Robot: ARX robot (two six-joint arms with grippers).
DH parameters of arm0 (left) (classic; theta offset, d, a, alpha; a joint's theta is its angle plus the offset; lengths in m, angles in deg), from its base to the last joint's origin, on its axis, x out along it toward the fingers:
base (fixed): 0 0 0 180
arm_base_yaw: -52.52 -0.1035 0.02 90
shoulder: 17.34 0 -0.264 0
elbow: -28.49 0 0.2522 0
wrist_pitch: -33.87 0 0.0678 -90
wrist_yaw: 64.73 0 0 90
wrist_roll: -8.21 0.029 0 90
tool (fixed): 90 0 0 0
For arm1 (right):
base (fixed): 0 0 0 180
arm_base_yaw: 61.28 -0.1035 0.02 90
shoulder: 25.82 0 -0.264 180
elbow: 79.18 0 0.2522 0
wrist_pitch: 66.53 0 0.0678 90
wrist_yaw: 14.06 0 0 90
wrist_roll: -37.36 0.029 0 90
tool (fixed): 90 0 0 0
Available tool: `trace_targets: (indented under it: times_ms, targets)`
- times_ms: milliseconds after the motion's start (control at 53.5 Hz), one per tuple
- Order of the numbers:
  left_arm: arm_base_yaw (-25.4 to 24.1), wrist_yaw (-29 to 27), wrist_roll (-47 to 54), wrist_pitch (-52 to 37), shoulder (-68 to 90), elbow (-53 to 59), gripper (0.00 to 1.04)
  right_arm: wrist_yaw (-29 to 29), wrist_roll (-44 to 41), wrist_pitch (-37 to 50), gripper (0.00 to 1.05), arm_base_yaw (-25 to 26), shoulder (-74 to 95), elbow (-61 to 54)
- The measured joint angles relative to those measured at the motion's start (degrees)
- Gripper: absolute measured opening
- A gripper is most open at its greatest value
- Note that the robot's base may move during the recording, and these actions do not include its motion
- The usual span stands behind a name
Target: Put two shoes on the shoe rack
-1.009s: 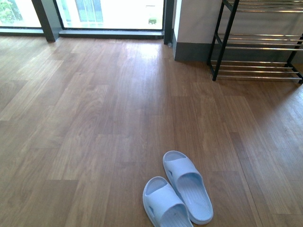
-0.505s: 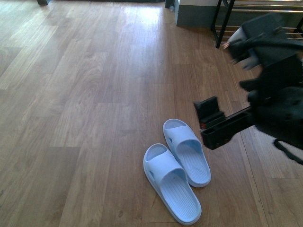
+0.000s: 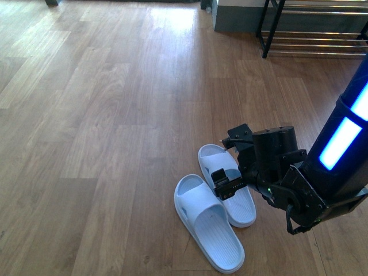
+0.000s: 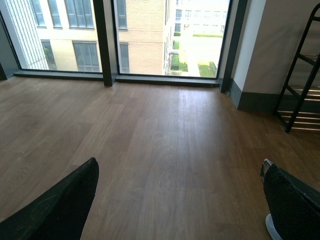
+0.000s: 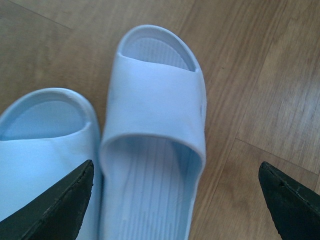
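Observation:
I will next grab the pale blue slide with my right gripper by its strap's outer side edge [image 5: 200,149] to rack it.
Two pale blue slide shoes lie side by side on the wood floor, the left one [image 3: 206,225] nearer me and the right one [image 3: 211,161] slightly further. My right gripper [image 3: 233,161] hangs open just above the right slide [image 5: 155,100], its fingers straddling the footbed, with the left slide [image 5: 45,130] beside it. The shoe rack [image 3: 299,35], black frame with chrome bars, stands at the far right by the wall. My left gripper [image 4: 175,200] is open over bare floor, with the shoe rack [image 4: 300,100] to one side. It does not show in the front view.
A grey-based wall pillar [image 3: 233,16] stands next to the rack. Tall windows [image 4: 145,37] run along the far side of the room. Wood floor [image 3: 103,126] stretches to the left of the slides.
The front view has tilted down towards the floor. My right arm has come into view and dropped from above the rack side to just over the right slide.

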Motion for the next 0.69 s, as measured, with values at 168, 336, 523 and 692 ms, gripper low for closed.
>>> trace_targets:
  times_ms: [168, 336, 523, 692]
  targets:
    - [0.0, 0.0, 0.0, 0.0, 0.0, 0.0, 0.95, -1.0, -3.7, -3.6, 0.96, 3.2, 6.1, 9.7]
    - [0.0, 0.0, 0.0, 0.0, 0.0, 0.0, 0.95, -5.0, -4.9, -5.2, 0.96, 3.8, 8.5, 13.3]
    - [0.0, 0.0, 0.0, 0.0, 0.0, 0.0, 0.95, -7.8, -4.3, -5.4, 0.96, 4.2, 9.8, 14.5]
    - [0.0, 0.0, 0.0, 0.0, 0.0, 0.0, 0.95, -12.0, -5.4, -5.3, 0.96, 4.7, 7.7, 10.9]
